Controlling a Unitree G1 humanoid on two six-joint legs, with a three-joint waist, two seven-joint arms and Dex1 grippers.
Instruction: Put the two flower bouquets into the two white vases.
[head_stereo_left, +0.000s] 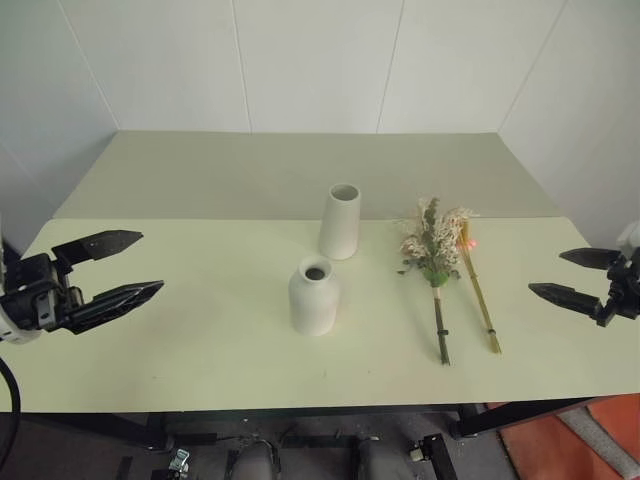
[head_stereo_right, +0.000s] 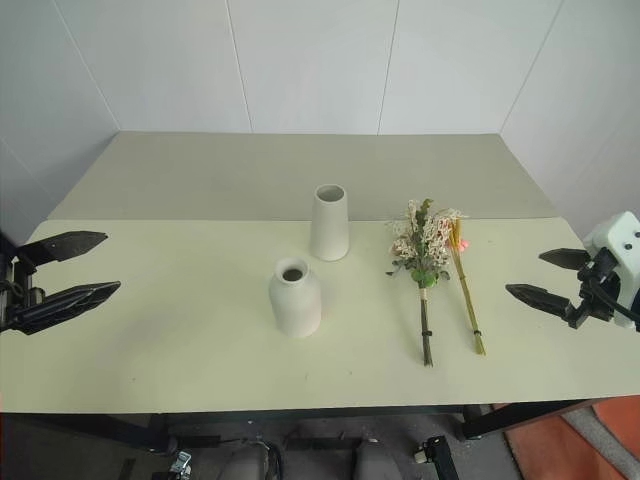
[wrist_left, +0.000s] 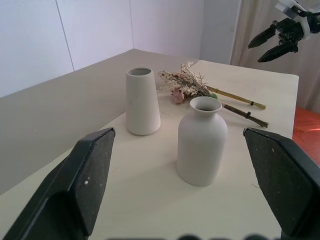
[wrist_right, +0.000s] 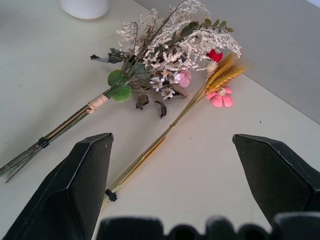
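Note:
My right gripper takes hold of the spray by its golden stems next, to stand the wheat spray (head_stereo_left: 476, 285) in the tapered white vase (head_stereo_left: 341, 222).
Two white vases stand mid-table: a taller tapered vase (head_stereo_left: 341, 221) behind and a shorter rounded bottle vase (head_stereo_left: 314, 295) in front. To their right both bouquets lie flat, stems toward me: the fuller bunch (head_stereo_left: 432, 246) of cream sprigs, green leaves and a pink bloom, and the slim golden wheat spray (head_stereo_left: 476, 285) just right of it, its pink-red bloom at the far end. My left gripper (head_stereo_left: 110, 268) hovers open at the table's left edge, far from the vases. My right gripper (head_stereo_left: 565, 275) hovers open at the right edge, right of the wheat spray (wrist_right: 176, 118), nothing between its fingers.
The pale table (head_stereo_left: 200, 340) meets a second, greyer surface (head_stereo_left: 250, 170) behind, backed by white wall panels. An orange-red floor patch (head_stereo_left: 580, 440) shows below the table's front right corner.

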